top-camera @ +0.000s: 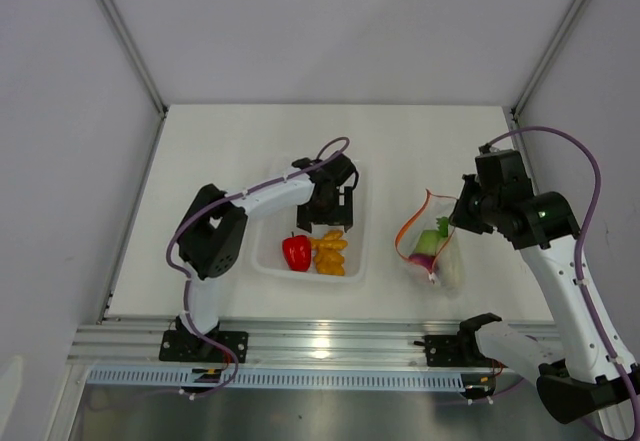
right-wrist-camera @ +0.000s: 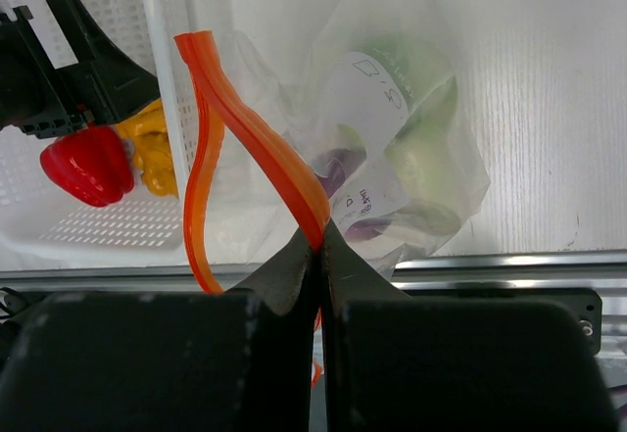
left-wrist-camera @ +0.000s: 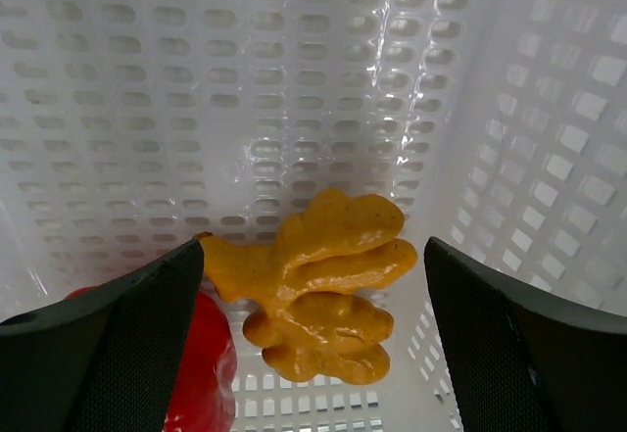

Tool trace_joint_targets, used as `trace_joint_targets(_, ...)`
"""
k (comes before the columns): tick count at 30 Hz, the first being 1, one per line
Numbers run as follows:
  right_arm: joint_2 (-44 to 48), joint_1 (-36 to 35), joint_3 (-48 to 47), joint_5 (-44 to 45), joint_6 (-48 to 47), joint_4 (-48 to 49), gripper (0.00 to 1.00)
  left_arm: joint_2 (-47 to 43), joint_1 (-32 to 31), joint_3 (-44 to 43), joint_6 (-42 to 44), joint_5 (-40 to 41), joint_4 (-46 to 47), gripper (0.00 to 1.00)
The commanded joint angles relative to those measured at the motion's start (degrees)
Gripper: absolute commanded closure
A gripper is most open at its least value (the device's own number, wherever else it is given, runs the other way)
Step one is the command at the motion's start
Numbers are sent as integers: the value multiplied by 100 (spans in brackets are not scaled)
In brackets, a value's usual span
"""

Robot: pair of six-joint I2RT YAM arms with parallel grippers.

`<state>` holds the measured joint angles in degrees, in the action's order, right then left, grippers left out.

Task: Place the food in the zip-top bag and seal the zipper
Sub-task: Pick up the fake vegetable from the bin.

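I need to grab the orange-yellow lumpy piece (top-camera: 331,252) by its far end lobe with my left gripper, so the rest of the piece stays free to go into the bag's opening.
My left gripper (top-camera: 331,223) (left-wrist-camera: 312,295) is open inside the white tray (top-camera: 270,259), its jaws on either side of the orange-yellow lumpy piece (left-wrist-camera: 323,290) (top-camera: 331,252). The red bell pepper (top-camera: 296,251) (left-wrist-camera: 201,373) lies just left of that piece. My right gripper (top-camera: 462,213) (right-wrist-camera: 319,246) is shut on the orange-red zipper (right-wrist-camera: 257,143) of the clear zip-top bag (top-camera: 432,246) (right-wrist-camera: 392,148), whose mouth gapes open. Green cabbage (top-camera: 431,239) (right-wrist-camera: 416,128), a white piece and a purple piece (right-wrist-camera: 338,172) show inside the bag.
The perforated tray wall (left-wrist-camera: 549,138) rises close on the left gripper's right. A metal rail (top-camera: 320,346) runs along the near table edge. Grey walls (top-camera: 70,111) close in the left, right and back.
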<state>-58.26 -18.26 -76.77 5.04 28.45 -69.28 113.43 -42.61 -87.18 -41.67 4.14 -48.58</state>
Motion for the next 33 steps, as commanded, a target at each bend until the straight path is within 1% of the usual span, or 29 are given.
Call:
trace_joint_targets(1,-27,-55,-31,-47,29,239,100,144,25,-27,-34,192,164,7)
trace_joint_targets(8,-10,-90,-57,6,29,204,100,320,-107,210,10,394,375,9)
trace_joint_targets(10,-19,-98,-31,-11,38,221,100,355,-151,201,45,473,419,12)
trace_joint_targets(12,-27,-99,-57,-3,56,204,100,382,-177,210,80,508,410,13)
trace_joint_targets(13,-19,-99,-83,23,38,204,100,399,-212,227,98,543,402,17)
trace_joint_targets(14,-19,-107,-92,41,38,178,100,391,-247,227,72,700,367,17)
trace_joint_targets(16,-19,-107,-127,76,38,160,100,329,-309,420,63,781,480,19)
trace_joint_targets(18,-19,-107,-127,59,38,178,100,233,-309,639,-16,676,647,22)
trace_joint_targets(19,-19,-107,-119,50,56,186,100,215,-309,754,-25,623,804,30)
trace_joint_targets(21,-28,-116,-110,24,56,195,100,189,-301,851,-25,492,928,38)
trace_joint_targets(22,-19,-125,-101,24,64,195,100,189,-301,886,-8,474,990,48)
trace_joint_targets(23,-19,-125,-110,41,73,178,100,189,-309,887,-8,465,1008,55)
trace_joint_targets(24,-10,-134,-110,41,65,178,100,180,-301,887,1,465,1025,69)
trace_joint_targets(25,7,-134,-110,59,65,178,100,171,-301,895,27,456,1078,76)
trace_joint_targets(26,16,-125,-110,76,73,169,100,136,-301,887,19,465,1096,80)
trace_joint_targets(27,16,-125,-101,76,65,151,100,110,-301,895,19,473,1113,91)
trace_joint_targets(28,8,-125,-101,85,65,151,100,83,-301,895,19,500,1140,96)
trace_joint_targets(29,8,-125,-92,85,64,151,100,31,-301,878,10,509,1149,98)
trace_joint_targets(33,8,-134,-66,50,82,186,100,-206,-292,781,54,552,1114,99)
